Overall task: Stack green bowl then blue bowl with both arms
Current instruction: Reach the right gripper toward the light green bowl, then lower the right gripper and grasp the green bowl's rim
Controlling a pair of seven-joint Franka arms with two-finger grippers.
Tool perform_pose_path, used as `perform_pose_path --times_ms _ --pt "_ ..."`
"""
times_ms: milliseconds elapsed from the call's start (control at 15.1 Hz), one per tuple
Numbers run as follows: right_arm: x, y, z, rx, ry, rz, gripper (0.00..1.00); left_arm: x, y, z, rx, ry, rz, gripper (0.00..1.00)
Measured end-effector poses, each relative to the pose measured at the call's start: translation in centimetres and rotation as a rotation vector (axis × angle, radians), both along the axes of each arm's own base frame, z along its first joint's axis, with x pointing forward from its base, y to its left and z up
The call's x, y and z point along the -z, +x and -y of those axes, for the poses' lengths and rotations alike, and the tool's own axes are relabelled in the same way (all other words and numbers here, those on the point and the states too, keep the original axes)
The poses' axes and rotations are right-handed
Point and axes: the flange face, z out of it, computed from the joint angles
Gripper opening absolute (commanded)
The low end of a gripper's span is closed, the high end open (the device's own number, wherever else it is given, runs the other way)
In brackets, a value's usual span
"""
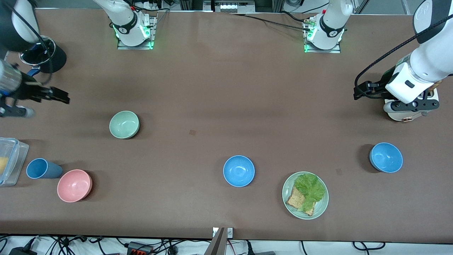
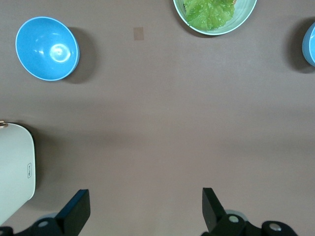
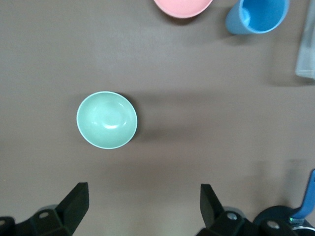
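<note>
The green bowl (image 1: 124,124) will be stacked with the blue bowl, so I will pick it up by its rim with my right gripper next.
The green bowl (image 1: 124,124) stands upright on the brown table toward the right arm's end; it also shows in the right wrist view (image 3: 107,119). One blue bowl (image 1: 239,171) sits near the table's middle. A second blue bowl (image 1: 386,157) sits toward the left arm's end and shows in the left wrist view (image 2: 47,48). My right gripper (image 1: 58,95) is open and empty, high over the right arm's end of the table (image 3: 142,189). My left gripper (image 1: 361,91) is open and empty, high over the left arm's end (image 2: 145,194).
A pale-green plate (image 1: 318,209) with bread and lettuce lies between the blue bowls, nearer the camera. A pink bowl (image 1: 74,185), a blue tumbler (image 1: 40,168) and a clear container (image 1: 10,161) sit at the right arm's end. A black saucepan (image 1: 46,53) and a white appliance (image 1: 407,115) stand near the grippers.
</note>
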Motion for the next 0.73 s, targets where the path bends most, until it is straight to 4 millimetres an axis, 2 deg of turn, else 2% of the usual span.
perform_pose_path --times_ms 199,332,531,730 --pt "7.5 2.2 -1.5 -0.028 -0.004 -0.074 1.00 0.0 0.0 0.1 0.003 0.000 0.000 1.00" --pt "11.9 2.9 -3.1 -0.053 -0.007 -0.119 1.00 0.0 0.0 0.2 0.005 0.000 0.000 1.00" --pt "17.2 3.0 -4.4 -0.074 -0.011 -0.148 1.00 0.0 0.0 0.3 0.008 -0.001 0.000 1.00" --pt "21.5 2.2 -3.8 -0.071 -0.011 -0.129 1.00 0.0 -0.1 0.6 0.014 -0.001 -0.001 1.00"
